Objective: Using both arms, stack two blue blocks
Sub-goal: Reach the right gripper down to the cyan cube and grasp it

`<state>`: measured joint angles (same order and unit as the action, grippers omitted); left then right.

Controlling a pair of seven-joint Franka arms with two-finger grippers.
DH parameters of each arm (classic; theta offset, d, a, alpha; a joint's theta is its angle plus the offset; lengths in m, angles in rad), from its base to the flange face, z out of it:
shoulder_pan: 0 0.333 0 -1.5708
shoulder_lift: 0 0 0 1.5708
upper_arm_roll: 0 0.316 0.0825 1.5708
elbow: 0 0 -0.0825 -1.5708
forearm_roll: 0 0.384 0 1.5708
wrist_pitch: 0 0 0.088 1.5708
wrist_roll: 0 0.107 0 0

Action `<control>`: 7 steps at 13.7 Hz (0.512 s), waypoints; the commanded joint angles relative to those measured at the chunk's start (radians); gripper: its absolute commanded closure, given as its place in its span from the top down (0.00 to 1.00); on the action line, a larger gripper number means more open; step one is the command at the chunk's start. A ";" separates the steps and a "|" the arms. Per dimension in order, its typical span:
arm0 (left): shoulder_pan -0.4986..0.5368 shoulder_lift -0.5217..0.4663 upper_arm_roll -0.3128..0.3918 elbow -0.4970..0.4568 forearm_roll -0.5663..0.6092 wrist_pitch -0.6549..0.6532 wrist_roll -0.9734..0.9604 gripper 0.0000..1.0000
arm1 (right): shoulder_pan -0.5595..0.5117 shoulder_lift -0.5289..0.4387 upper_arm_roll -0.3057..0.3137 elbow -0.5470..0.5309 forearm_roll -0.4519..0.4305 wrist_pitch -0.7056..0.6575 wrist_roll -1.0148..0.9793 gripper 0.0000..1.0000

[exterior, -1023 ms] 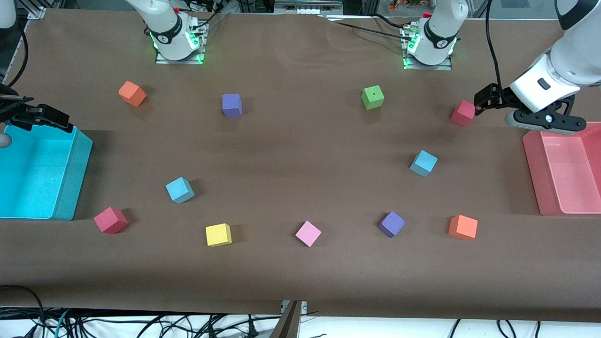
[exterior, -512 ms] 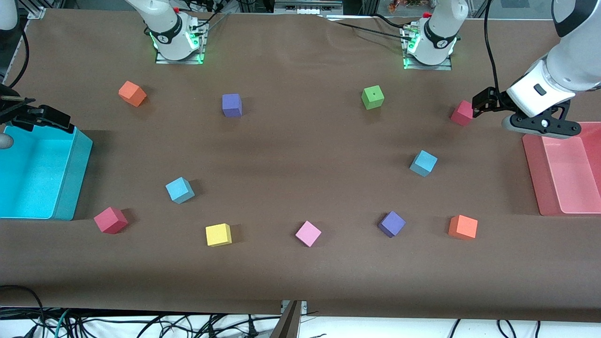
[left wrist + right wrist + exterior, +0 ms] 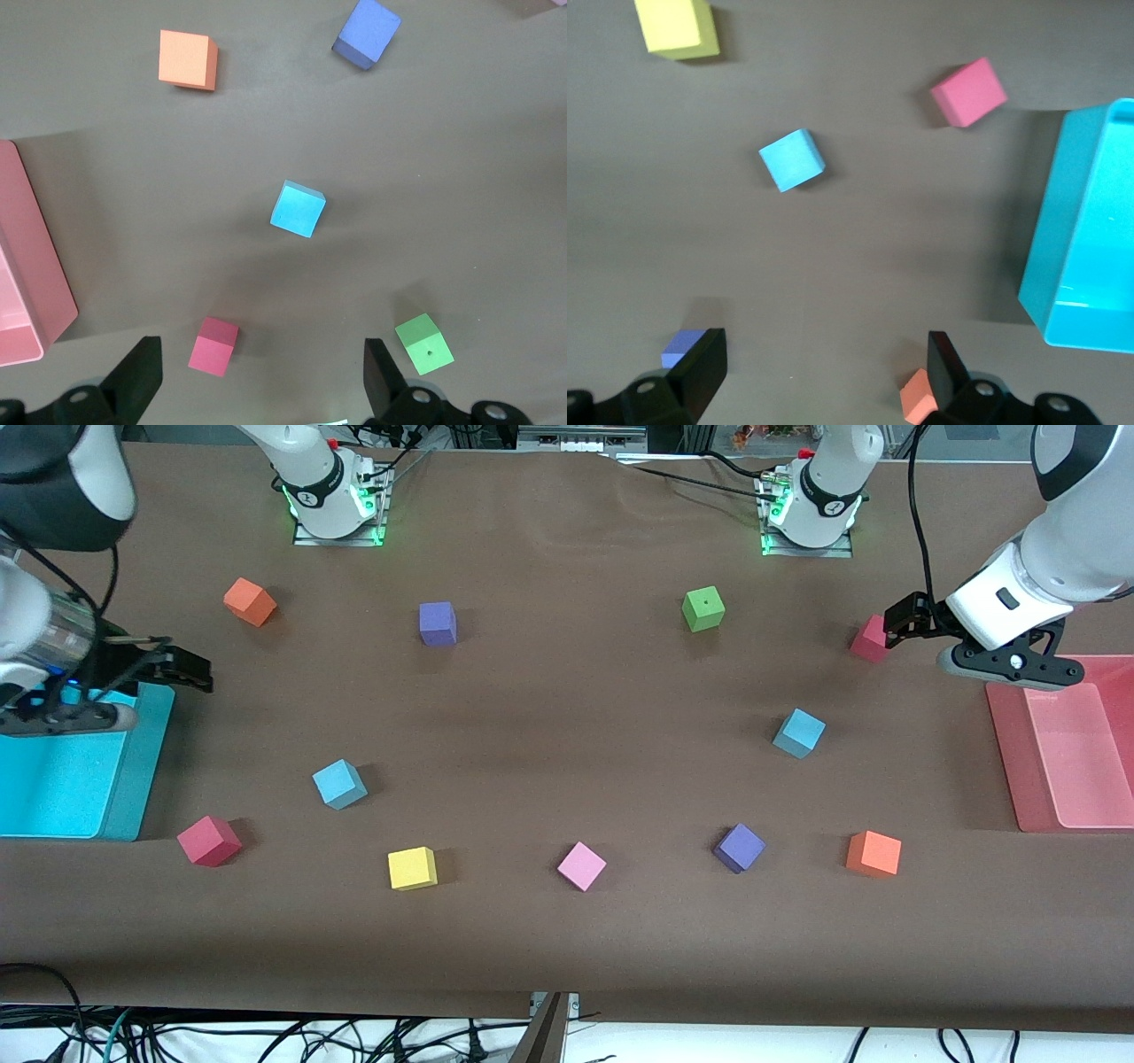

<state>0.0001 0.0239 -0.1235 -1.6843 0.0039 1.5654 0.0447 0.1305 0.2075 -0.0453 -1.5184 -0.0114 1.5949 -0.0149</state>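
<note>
The blue cube beside the yellow cube should be grabbed by its opposite sides with my right gripper. Its top then stays free for stacking.
Two sky-blue cubes lie apart on the brown table. One blue cube [image 3: 339, 784] is toward the right arm's end and also shows in the right wrist view [image 3: 792, 159]. The other blue cube [image 3: 799, 732] is toward the left arm's end and also shows in the left wrist view [image 3: 298, 209]. My right gripper [image 3: 190, 670] hangs open and empty over the table by the cyan bin's [image 3: 133, 779] edge; its fingers [image 3: 702, 361] stand wide. My left gripper [image 3: 897, 627] hangs open and empty over a red cube [image 3: 870, 642]; its fingers [image 3: 140, 376] stand wide.
A pink bin [image 3: 1063, 815] stands at the left arm's end. Other cubes are scattered: orange [image 3: 250, 601], purple [image 3: 438, 623], green [image 3: 703, 608], red [image 3: 209, 841], yellow [image 3: 413, 868], pink [image 3: 581, 865], purple [image 3: 739, 847], orange [image 3: 873, 854].
My right arm has swung out from over the cyan bin toward the table's middle. My left gripper has drifted slightly toward the red cube. No cube has moved.
</note>
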 commanded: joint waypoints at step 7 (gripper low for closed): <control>0.005 0.022 -0.004 0.031 -0.018 -0.018 0.003 1.00 | 0.113 0.202 0.007 -0.086 -0.002 0.324 -0.189 1.00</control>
<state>0.0001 0.0365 -0.1237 -1.6812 0.0039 1.5656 0.0447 0.2269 0.3872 -0.0393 -1.5562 -0.0112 1.8381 -0.1644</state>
